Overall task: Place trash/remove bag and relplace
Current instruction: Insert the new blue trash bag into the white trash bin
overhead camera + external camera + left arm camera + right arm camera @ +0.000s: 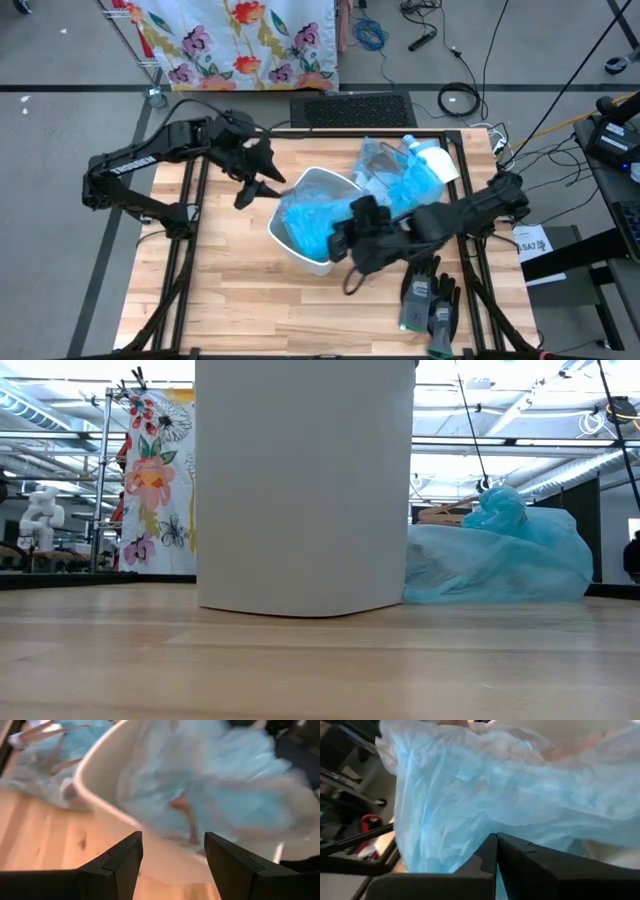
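I need to keep holding the light blue bag [312,222] with my right gripper and should raise the gripper about 10 cm first, before letting go. The bag's film is bunched up inside the bin's white rim.
A white bin [322,262] [305,485] stands mid-table, with a light blue bag [310,222] [225,795] lying loosely in its mouth. A second, filled and knotted blue bag [405,180] [500,555] rests on the table beyond the bin's right side. My left gripper [262,188] [172,840] hovers open just off the bin's left rim [100,805]. My right gripper [340,240] [496,840] is at the bin's right rim, shut on the bag's film. Loose trash scraps do not show plainly. My right gripper pinches the thin blue film of the bag [485,815] at the bin's right rim, between its two shut fingers. It comes in from the table's right, slanting down. One layer or several, I cannot tell. The film billows loose over the bin's mouth.
A pair of grey-black gloves [430,303] lies near the table's near right corner. A white and blue packet [435,158] sits by the far right corner behind the filled bag. Bare wood shows on the table's left and near side [215,290].
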`<action>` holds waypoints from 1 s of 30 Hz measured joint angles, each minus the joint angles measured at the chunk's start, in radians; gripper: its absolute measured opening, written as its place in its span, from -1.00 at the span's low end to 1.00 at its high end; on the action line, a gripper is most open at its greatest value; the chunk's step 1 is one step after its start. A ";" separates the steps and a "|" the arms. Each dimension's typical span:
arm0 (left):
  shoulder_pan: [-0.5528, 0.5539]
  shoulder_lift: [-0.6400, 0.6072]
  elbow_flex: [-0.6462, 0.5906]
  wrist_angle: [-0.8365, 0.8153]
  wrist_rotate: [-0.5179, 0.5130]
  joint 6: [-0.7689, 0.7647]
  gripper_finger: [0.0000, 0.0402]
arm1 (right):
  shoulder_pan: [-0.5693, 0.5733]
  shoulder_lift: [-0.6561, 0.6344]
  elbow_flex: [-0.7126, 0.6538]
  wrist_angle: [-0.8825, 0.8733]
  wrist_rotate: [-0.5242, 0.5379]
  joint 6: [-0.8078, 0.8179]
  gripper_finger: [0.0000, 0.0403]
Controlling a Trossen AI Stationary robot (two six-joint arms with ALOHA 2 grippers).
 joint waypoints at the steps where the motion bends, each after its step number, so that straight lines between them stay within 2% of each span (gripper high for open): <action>1: -0.012 0.002 0.000 0.009 0.012 0.000 0.07 | -0.009 0.016 0.000 0.011 0.000 -0.009 -1.00; 6: -0.074 0.018 0.000 0.062 0.076 -0.009 0.07 | -0.083 0.077 0.000 0.160 0.007 -0.186 -1.00; 14: -0.152 0.025 0.000 0.165 0.081 -0.113 0.07 | -0.212 0.095 0.000 0.456 0.010 -0.594 -1.00; 21: -0.184 0.025 0.000 0.298 0.081 -0.251 0.07 | -0.236 0.058 0.000 0.645 0.009 -0.886 -1.00; 24: -0.191 0.025 0.000 0.381 0.079 -0.327 0.07 | -0.231 0.042 0.000 0.694 0.002 -0.928 -1.00; 30: -0.214 0.024 0.000 0.432 0.048 -0.376 0.07 | -0.177 -0.051 0.000 0.558 0.007 -0.884 -1.00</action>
